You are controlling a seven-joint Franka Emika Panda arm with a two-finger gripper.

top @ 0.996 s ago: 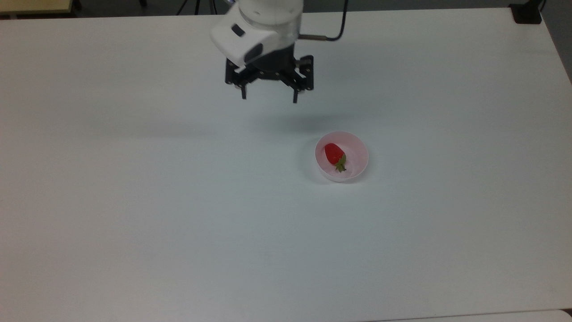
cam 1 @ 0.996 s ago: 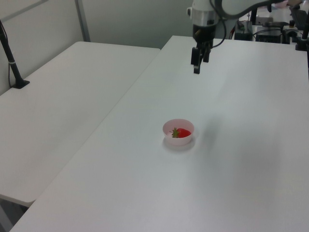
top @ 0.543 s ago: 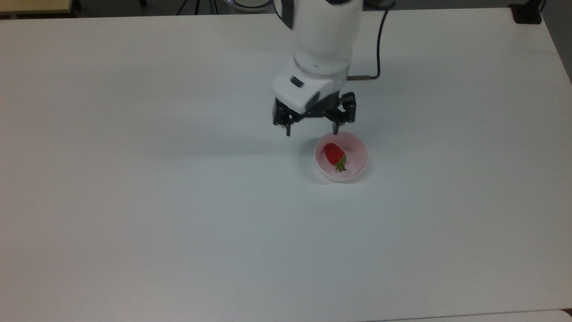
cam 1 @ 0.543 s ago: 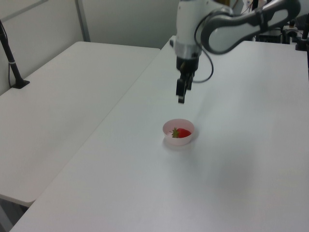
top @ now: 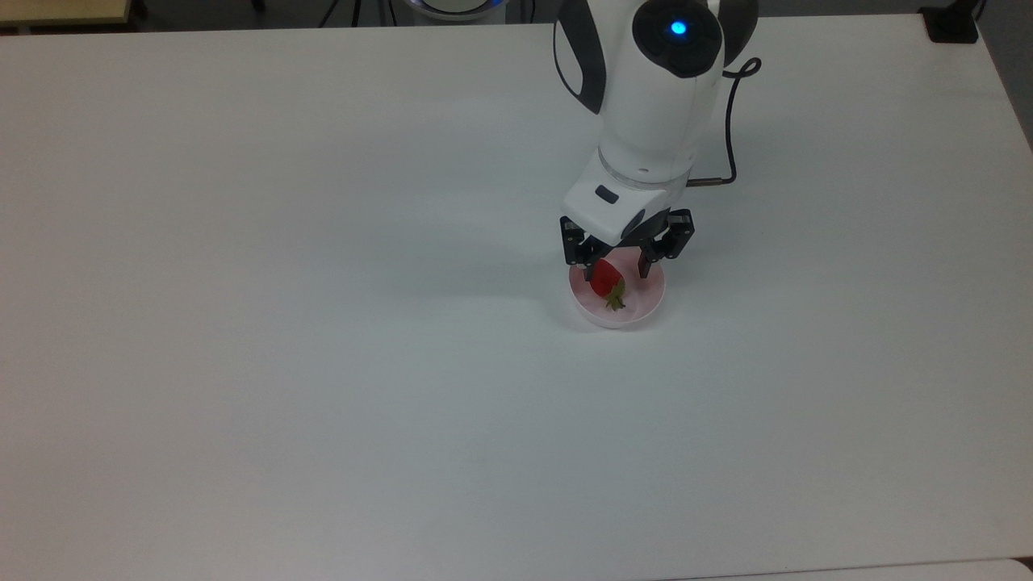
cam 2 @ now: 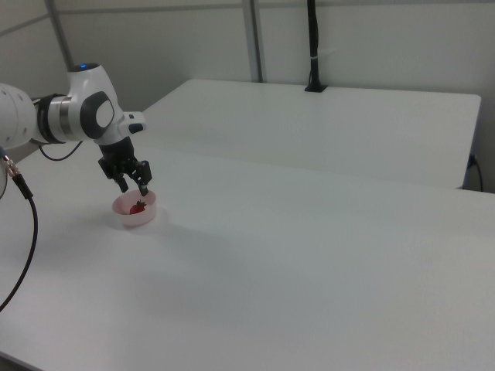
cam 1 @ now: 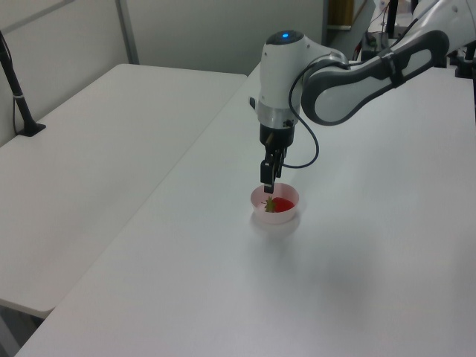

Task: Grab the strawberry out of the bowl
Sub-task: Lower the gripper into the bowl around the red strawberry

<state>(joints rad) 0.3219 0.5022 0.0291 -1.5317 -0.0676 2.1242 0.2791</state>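
The red strawberry is in the pink bowl (cam 1: 277,218). My gripper should next grab it by its green end (cam 1: 271,204), the one with the cap, to lift it out.
A glossy red strawberry (top: 602,279) with a green cap lies in a small pale pink bowl (top: 623,321) on the white table (top: 323,363). My gripper (top: 616,269) hangs just over the bowl, open, with one black finger on each side of the berry and nothing held. From the left view the fingers (cam 1: 267,181) reach down to the bowl's (cam 1: 277,218) far rim, above the strawberry (cam 1: 280,204). In the right view the gripper (cam 2: 134,186) hovers over the bowl (cam 2: 134,221) and the strawberry (cam 2: 138,207).
A black cable (top: 731,121) loops from the arm's wrist. A black block (top: 952,24) sits on the table's far corner at the top view's right. A second white table (cam 1: 89,163) adjoins, with a black clamped post (cam 1: 16,89) on it.
The arm swung from the table's far side toward the top view's right and came down over the bowl. The fingers stayed open. Bowl and strawberry have not moved.
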